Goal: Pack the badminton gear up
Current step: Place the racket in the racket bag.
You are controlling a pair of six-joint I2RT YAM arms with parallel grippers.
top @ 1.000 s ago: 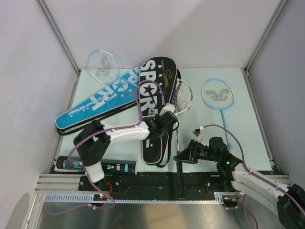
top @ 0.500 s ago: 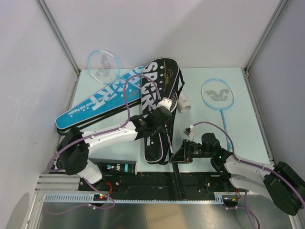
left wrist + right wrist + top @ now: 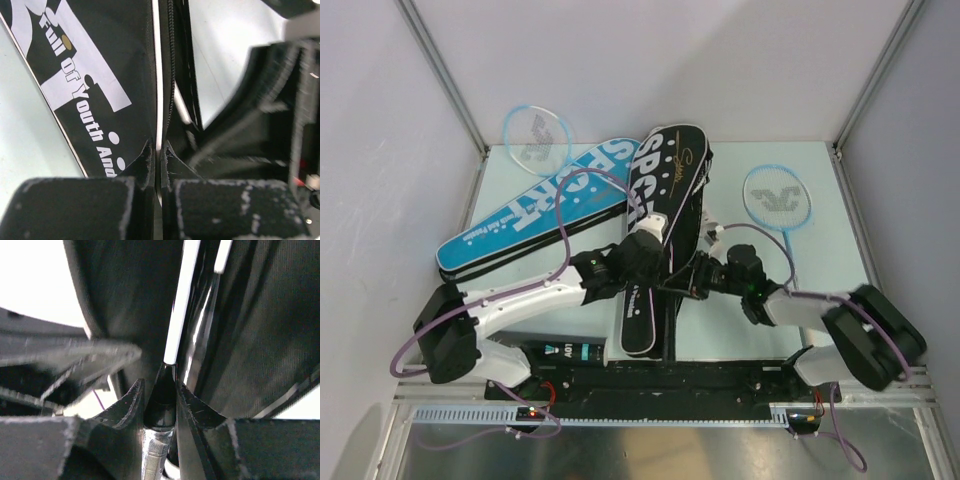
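With its black cone (image 3: 160,399) at the opening, the racket would end only partly inside the cover. The racket should move farther in, about 6 cm to the left and about 5 cm outward, before my right gripper releases it.
The black "SPORT" cover (image 3: 665,180) lies mid-table, with its narrow end toward the arms. My left gripper (image 3: 655,252) is shut on the cover's white-piped open edge (image 3: 158,100), with the cover's printed face (image 3: 85,65) to its left. My right gripper (image 3: 686,282) is shut on a racket's black cone (image 3: 160,399) where the white shaft (image 3: 178,315) runs into the cover (image 3: 125,290). That racket's head is hidden inside. The blue "SPORT" cover (image 3: 520,215) lies at the left. A light-blue racket (image 3: 777,200) lies at the right.
Another light-blue racket head (image 3: 535,135) leans at the back left corner. A black shuttle tube (image 3: 575,351) lies at the near edge by the left arm's base. Grey walls close the table (image 3: 820,290) on three sides. The two grippers are close together.
My right gripper moved left and away from me with the racket. The white racket head went out of sight into the black cover. My left gripper moved up and to the left, and the cover's far end shifted to the right.
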